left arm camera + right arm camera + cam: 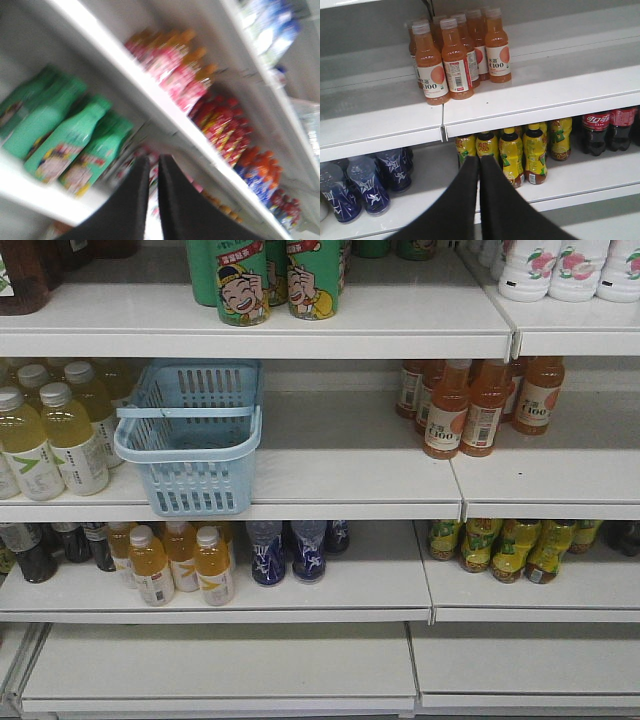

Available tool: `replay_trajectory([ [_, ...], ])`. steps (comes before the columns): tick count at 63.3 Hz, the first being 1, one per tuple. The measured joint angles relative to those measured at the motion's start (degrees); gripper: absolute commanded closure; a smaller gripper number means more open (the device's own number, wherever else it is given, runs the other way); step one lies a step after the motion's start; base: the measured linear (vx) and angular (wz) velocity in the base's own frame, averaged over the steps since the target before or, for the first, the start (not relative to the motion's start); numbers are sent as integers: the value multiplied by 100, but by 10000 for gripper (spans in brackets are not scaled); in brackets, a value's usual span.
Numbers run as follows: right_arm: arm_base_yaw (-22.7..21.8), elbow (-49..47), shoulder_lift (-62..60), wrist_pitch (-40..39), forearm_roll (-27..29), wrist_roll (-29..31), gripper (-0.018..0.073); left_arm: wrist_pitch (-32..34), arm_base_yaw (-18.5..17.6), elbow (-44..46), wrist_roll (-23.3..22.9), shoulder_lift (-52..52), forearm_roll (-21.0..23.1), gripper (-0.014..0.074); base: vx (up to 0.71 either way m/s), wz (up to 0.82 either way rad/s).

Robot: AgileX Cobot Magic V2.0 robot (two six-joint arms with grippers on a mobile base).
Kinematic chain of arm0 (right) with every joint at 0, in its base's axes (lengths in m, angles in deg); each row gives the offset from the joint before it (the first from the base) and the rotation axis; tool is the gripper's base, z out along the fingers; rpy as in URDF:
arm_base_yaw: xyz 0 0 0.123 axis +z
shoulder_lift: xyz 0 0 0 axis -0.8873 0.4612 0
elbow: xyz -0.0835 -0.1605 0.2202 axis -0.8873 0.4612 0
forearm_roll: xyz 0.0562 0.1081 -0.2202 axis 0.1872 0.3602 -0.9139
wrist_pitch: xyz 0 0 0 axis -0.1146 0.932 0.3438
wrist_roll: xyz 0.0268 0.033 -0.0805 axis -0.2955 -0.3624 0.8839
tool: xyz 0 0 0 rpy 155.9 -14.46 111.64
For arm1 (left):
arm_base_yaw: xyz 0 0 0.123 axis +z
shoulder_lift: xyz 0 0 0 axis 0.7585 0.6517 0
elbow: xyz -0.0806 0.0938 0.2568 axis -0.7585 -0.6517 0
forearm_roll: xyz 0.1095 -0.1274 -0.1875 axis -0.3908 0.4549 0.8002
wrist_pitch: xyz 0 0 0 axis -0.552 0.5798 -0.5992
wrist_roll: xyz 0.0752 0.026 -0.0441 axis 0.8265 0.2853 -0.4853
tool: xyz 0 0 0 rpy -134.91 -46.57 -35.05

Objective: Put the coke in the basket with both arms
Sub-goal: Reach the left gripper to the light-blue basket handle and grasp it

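My left gripper grabs the light-blue basket by its handle next, to hold the basket ready for the coke.
The coke shows in the right wrist view as dark bottles with red labels, on the lower shelf at the far right. A second one stands beside it. My right gripper is shut and holds nothing. It points at the yellow bottles, well left of the coke. The light-blue basket sits empty on the middle shelf at the left in the front view, where neither arm shows. My left gripper is slightly open with nothing in it, before blurred shelves.
Orange juice bottles stand on the shelf above the coke. Yellow tea bottles and dark blue bottles share its shelf. Pale yellow drinks stand just left of the basket. Green bottles show at the left of the left wrist view.
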Motion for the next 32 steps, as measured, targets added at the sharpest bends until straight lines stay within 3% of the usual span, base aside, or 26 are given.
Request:
replay_trajectory([
  [17,0,0,0,0,0,0,561,1452,0,15,-668,2815,122,184,0,0],
  [25,0,0,0,0,0,0,561,2155,0,196,-1105,4081,218,115,0,0],
  [32,0,0,0,0,0,0,561,2686,0,527,-1293,5027,239,106,0,0],
])
